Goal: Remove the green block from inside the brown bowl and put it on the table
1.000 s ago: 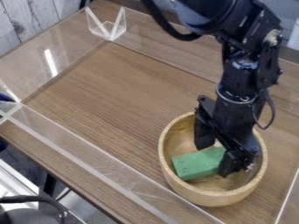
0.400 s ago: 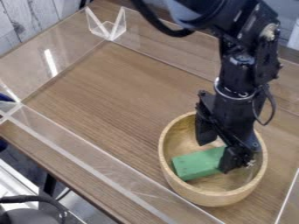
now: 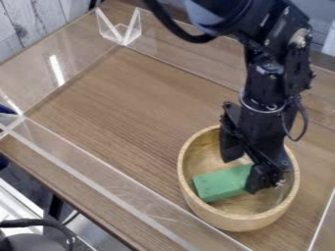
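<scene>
My gripper's fingers reach down into the brown bowl (image 3: 197,154) on both sides of the green block. My gripper needs to close on the block, because it would hold the block if it closed now.
The green block (image 3: 221,183) lies flat inside the brown bowl (image 3: 197,154), which sits at the near right of the wood-grain table (image 3: 118,103). My black gripper (image 3: 249,167) hangs down over the bowl, just above the block's right end. Its jaws stand open, one finger (image 3: 230,150) behind the block's far long side and the other finger (image 3: 269,179) at its right end. Nothing is held between them. The arm hides the bowl's far rim.
Low clear acrylic walls (image 3: 78,162) run along the table's near and left edges. A clear acrylic corner piece (image 3: 119,27) stands at the far left. Bare tabletop stretches left of the bowl.
The gripper has risen slightly above the block and shifted a little. The block and bowl stay where they were.
</scene>
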Available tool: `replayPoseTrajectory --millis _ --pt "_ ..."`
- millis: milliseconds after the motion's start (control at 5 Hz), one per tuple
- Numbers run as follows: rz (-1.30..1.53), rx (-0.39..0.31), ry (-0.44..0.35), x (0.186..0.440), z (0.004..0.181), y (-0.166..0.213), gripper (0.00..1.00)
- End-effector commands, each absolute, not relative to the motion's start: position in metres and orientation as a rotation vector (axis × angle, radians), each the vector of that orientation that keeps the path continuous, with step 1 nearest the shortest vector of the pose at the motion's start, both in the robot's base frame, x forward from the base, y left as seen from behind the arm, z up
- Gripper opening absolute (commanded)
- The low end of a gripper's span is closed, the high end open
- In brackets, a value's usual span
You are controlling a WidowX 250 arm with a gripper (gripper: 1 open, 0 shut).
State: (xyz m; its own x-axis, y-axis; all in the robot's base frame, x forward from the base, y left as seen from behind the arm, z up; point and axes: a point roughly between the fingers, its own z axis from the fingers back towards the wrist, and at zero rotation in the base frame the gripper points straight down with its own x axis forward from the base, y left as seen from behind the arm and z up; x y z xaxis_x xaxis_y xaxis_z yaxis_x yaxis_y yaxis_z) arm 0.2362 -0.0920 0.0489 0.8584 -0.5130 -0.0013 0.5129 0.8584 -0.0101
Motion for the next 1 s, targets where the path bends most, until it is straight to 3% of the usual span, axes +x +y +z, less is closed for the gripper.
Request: replayPoseTrajectory --millis 0,800 --pt "-0.547 -0.014 -0.073 0.2435 0.0653 -0.0934 1.00" --pt "-0.555 -0.020 -0.075 0.2452 0.0586 -0.0903 1.00"
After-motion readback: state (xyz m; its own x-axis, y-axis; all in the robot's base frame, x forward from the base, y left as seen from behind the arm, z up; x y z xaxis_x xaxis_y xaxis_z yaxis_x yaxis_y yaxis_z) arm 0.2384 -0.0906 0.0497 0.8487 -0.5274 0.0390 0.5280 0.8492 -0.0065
